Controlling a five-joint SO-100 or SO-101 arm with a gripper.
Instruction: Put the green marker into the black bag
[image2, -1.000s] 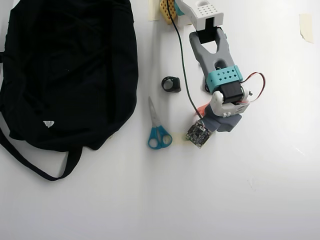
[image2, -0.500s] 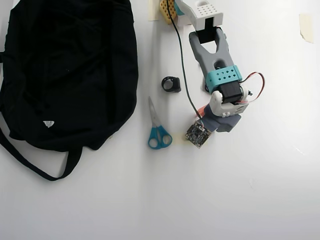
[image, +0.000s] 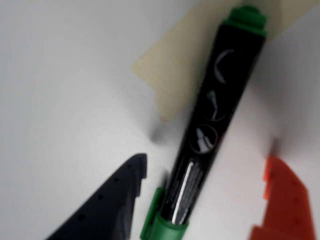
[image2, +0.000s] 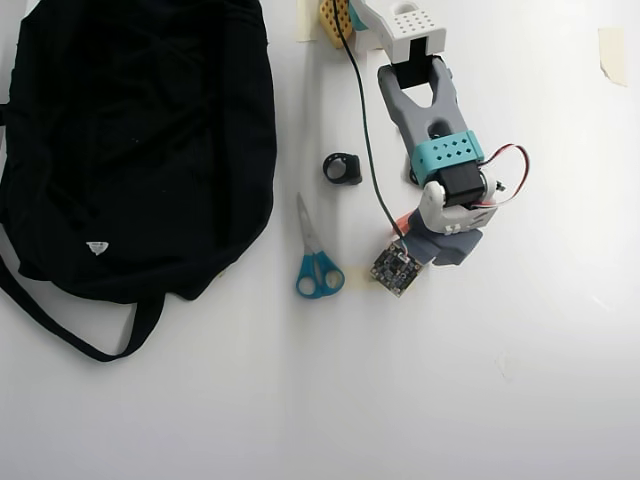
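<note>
My gripper is going to put the marker into the black bag, so next it will grab the green marker by its dark body (image: 204, 135).
In the wrist view the green marker (image: 210, 125) lies on the white table: dark barrel with white writing, green cap at the bottom, green end at the top. My gripper (image: 206, 159) is open and straddles it. The dark finger (image: 107, 200) is to its left and the orange finger (image: 282, 200) to its right, with a gap on each side. From overhead, the gripper (image2: 415, 237) points down at the table and hides the marker. The black bag (image2: 130, 140) lies at the far left, its strap trailing toward the front.
Blue-handled scissors (image2: 315, 258) lie between the bag and the gripper. A small round black object (image2: 342, 168) sits behind them. A strip of beige tape (image: 170, 80) lies under the marker's upper end. More tape (image2: 612, 52) is at the top right.
</note>
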